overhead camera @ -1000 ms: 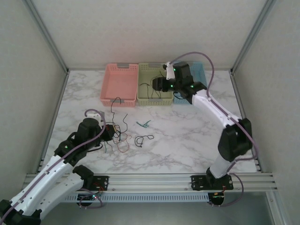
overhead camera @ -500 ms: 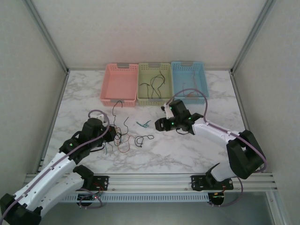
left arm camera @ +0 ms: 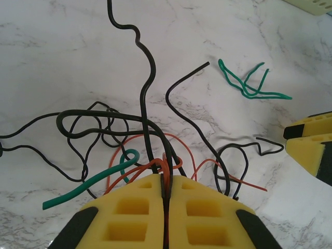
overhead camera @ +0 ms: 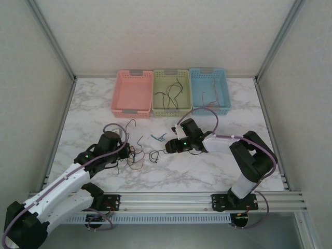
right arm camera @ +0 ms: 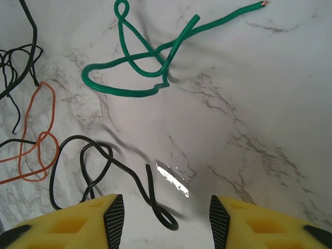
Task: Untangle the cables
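My right gripper grabs the separate black looped cable (overhead camera: 155,154) by its end away from the tangle next, so it can be lifted clear and carried to the green basket with the other black cables.
The cables lie as a tangle (overhead camera: 134,153) of black, red and green strands left of centre. My left gripper (overhead camera: 126,148) is shut on a black cable (left arm camera: 148,78) and a red strand (left arm camera: 155,166) pinched between its yellow pads (left arm camera: 166,179). A thick green cable (left arm camera: 88,187) curls beside them. A separate black looped cable (overhead camera: 155,154) lies just right of the tangle. My right gripper (overhead camera: 167,147) stands open low over the end of this black loop (right arm camera: 129,176), which rests between its fingers (right arm camera: 166,212). A loose green cable (right arm camera: 140,67) lies beyond.
Pink (overhead camera: 132,106), pale green (overhead camera: 170,109) and blue (overhead camera: 209,110) baskets line the back edge; dark wires (overhead camera: 171,95) lie in the green one and thin wires in the blue one. An orange loop (right arm camera: 36,140) lies left of the right gripper. Bare marble spreads to the right.
My right arm has swung from the baskets down to the table centre, over the black loop. My left gripper has moved down with the tangle, still shut.
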`<state>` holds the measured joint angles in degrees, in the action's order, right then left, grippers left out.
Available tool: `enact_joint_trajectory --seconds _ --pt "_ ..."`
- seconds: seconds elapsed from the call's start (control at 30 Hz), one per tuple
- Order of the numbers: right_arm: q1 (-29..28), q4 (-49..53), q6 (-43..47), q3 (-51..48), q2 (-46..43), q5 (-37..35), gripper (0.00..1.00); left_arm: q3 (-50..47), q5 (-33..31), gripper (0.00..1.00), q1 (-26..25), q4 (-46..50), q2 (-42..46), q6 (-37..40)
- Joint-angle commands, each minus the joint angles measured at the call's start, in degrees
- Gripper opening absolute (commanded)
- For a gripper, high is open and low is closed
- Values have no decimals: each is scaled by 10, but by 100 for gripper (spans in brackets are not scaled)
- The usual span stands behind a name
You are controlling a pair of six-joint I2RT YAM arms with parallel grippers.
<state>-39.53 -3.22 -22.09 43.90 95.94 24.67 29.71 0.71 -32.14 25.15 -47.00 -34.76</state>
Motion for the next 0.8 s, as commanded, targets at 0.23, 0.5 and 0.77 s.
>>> enact_joint_trajectory --seconds 0.23,0.5,0.77 --pt "-9 -39 -2 -31 17 47 50 -7 -18 0 5 -21 -3 -7" --pt "-21 -12 24 -28 16 22 47 -5 -14 0 5 -29 -12 -5" --pt "-27 0 40 -22 26 8 41 -4 -15 0 5 -27 -12 -3"
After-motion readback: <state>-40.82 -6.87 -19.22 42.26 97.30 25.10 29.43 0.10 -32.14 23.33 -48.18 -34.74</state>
